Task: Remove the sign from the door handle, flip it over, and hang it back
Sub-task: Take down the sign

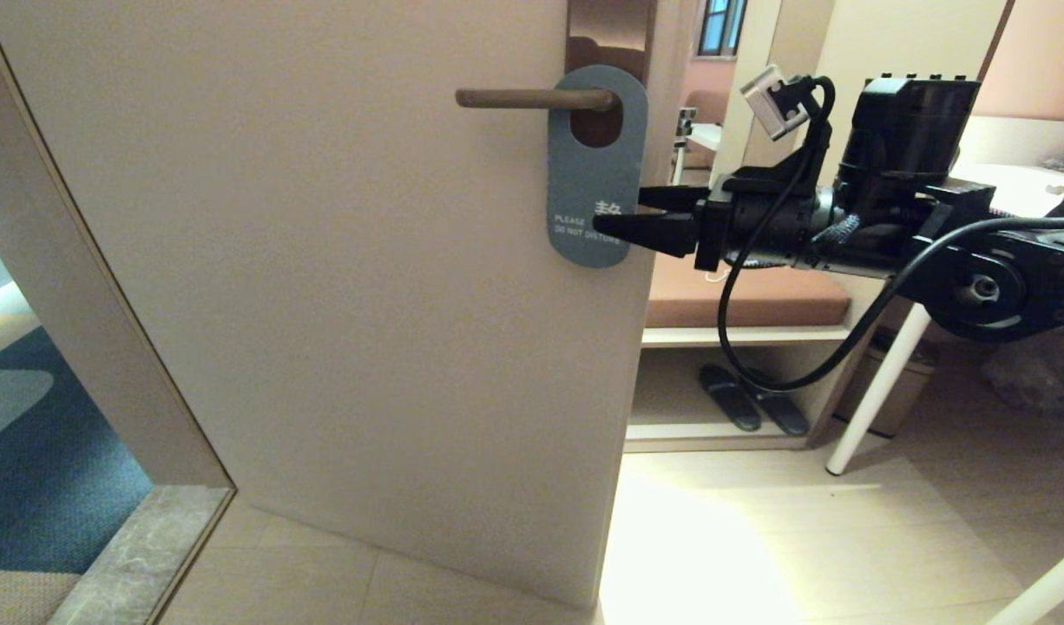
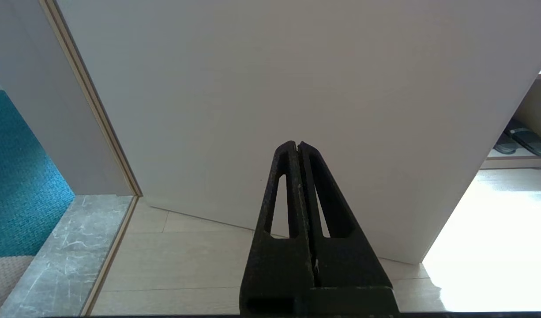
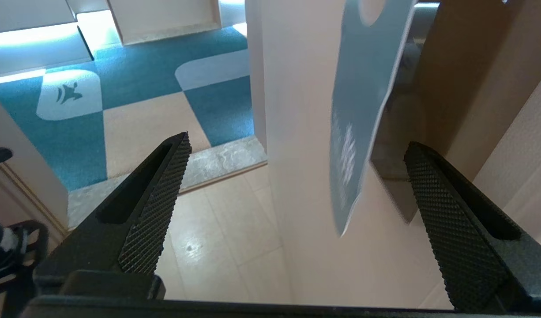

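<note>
My right gripper isn't ready to close yet, because the upper finger only reaches the sign's side edge (image 1: 639,192) (image 3: 377,119). It needs to move about 4 cm farther across the sign, toward the door handle's free end, first, then close on the sign.
The slate-blue sign (image 1: 589,187) hangs by its oval hole on the brown door handle (image 1: 532,99), its "PLEASE DO NOT DISTURB" side facing me. The handle sits on a bronze backplate (image 1: 608,30). My right gripper (image 1: 623,215) reaches in from the right at the sign's lower right edge and is open. One finger lies in front of the card; the other is by the door's edge. In the right wrist view the sign (image 3: 363,115) hangs edge-on between the spread fingers (image 3: 153,207), untouched. My left gripper (image 2: 298,148) is shut and empty, low before the door.
The beige door (image 1: 367,304) stands ajar, its free edge just right of the sign. Behind it are a cushioned bench (image 1: 745,295), slippers (image 1: 749,398) on a low shelf, and white table legs (image 1: 879,382). Blue carpet (image 1: 37,451) lies beyond a stone threshold (image 1: 141,555) on the left.
</note>
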You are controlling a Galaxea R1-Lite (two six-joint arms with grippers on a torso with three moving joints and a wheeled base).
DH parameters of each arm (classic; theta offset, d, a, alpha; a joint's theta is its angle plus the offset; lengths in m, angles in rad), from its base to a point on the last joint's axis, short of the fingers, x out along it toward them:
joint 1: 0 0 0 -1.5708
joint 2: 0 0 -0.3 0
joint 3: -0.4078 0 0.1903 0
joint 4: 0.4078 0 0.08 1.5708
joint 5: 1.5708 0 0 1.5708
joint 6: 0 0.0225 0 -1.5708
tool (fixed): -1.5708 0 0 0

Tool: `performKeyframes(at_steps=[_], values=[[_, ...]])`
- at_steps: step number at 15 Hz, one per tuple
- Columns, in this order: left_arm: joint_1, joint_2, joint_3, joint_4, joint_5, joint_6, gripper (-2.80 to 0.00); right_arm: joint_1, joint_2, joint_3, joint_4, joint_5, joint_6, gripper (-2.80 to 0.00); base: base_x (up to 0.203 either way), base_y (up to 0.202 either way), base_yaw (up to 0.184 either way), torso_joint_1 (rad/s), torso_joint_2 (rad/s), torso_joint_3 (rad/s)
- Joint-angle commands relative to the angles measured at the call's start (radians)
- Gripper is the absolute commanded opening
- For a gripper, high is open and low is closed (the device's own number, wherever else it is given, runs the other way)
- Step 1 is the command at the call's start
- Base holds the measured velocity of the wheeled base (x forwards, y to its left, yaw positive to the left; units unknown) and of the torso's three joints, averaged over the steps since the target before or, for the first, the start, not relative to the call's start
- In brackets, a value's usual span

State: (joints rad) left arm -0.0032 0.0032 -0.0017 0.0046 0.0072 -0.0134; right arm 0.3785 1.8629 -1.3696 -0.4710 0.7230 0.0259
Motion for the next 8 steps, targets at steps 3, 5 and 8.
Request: performKeyframes(at_steps=[3, 5, 8], values=[[0.0, 0.0, 0.0, 0.0, 0.0, 0.0, -2.8, 0.003, 0.067, -0.075, -0.003, 0.005, 0.0, 0.0, 0.0, 0.0, 0.0, 0.0, 0.0, 0.0], [0.0, 0.0, 0.0, 0.0, 0.0, 0.0, -2.8, 0.003, 0.086, -0.088, -0.003, 0.006, 0.0, 0.0, 0.0, 0.0, 0.0, 0.0, 0.0, 0.0], [0.0, 0.0, 0.0, 0.0, 0.0, 0.0, -2.8, 0.005, 0.103, -0.099, -0.005, 0.007, 0.0, 0.0, 0.0, 0.0, 0.0, 0.0, 0.0, 0.0]])
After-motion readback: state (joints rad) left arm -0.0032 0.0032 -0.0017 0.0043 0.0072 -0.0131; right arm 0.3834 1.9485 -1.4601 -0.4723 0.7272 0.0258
